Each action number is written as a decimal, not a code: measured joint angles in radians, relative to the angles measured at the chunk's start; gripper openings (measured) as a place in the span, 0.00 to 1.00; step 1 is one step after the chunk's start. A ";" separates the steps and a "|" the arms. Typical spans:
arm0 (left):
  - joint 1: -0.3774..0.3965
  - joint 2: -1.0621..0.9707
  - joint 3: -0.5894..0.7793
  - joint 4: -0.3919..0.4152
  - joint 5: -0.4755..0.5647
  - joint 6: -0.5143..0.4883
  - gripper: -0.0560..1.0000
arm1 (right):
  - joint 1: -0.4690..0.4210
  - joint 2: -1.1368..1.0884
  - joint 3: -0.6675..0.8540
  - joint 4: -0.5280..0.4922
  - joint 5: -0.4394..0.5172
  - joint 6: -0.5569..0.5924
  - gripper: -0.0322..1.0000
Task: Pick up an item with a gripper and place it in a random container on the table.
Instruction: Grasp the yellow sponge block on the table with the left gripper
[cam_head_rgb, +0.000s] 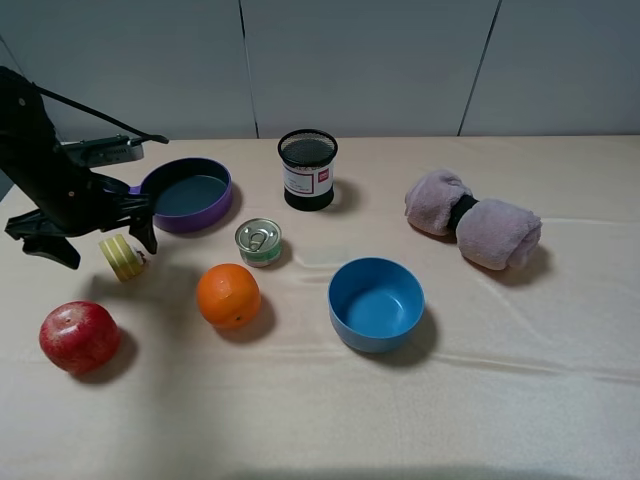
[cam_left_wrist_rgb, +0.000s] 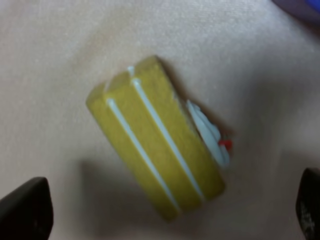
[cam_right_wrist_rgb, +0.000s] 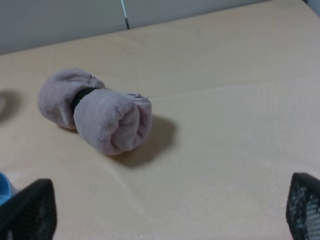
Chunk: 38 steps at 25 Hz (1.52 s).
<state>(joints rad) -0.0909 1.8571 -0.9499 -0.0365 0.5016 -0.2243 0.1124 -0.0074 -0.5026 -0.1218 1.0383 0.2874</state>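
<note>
I am not ready to close my left gripper yet, because the yellow ribbed block (cam_head_rgb: 122, 257) (cam_left_wrist_rgb: 155, 140) is below its fingertips, so I should lower it first and then close.
The yellow ribbed block (cam_head_rgb: 122, 257) lies on the beige-clothed table (cam_head_rgb: 300, 420) at the left, with a bit of white and red trim on one side. In the left wrist view the block (cam_left_wrist_rgb: 155, 140) lies close below the camera. My left gripper (cam_head_rgb: 105, 243) is open and hangs just over the block, its dark fingertips (cam_left_wrist_rgb: 25, 210) apart on either side and not touching it. The empty blue bowl (cam_head_rgb: 350, 330) stands right of centre. My right gripper (cam_right_wrist_rgb: 165, 215) is open and empty above the cloth; it is out of the exterior high view.
An orange (cam_head_rgb: 228, 295), a small tin can (cam_head_rgb: 259, 242) and a red apple (cam_head_rgb: 79, 336) lie near the block. A purple pan (cam_head_rgb: 187, 195) and a black mesh cup (cam_head_rgb: 307, 168) stand behind. A rolled pinkish towel (cam_head_rgb: 472, 220) lies at the right, also in the right wrist view (cam_right_wrist_rgb: 95, 110).
</note>
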 joint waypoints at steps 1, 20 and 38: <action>0.000 0.007 0.000 0.000 -0.010 0.001 0.99 | 0.000 0.000 0.000 0.000 0.000 0.000 0.70; -0.008 0.129 -0.072 0.006 -0.037 0.001 0.99 | 0.000 0.000 0.000 0.000 0.000 0.000 0.70; -0.012 0.145 -0.089 0.019 -0.027 0.011 0.73 | 0.000 0.000 0.000 0.000 0.000 0.000 0.70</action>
<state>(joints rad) -0.1030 2.0026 -1.0388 -0.0171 0.4751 -0.2132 0.1124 -0.0074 -0.5026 -0.1218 1.0383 0.2874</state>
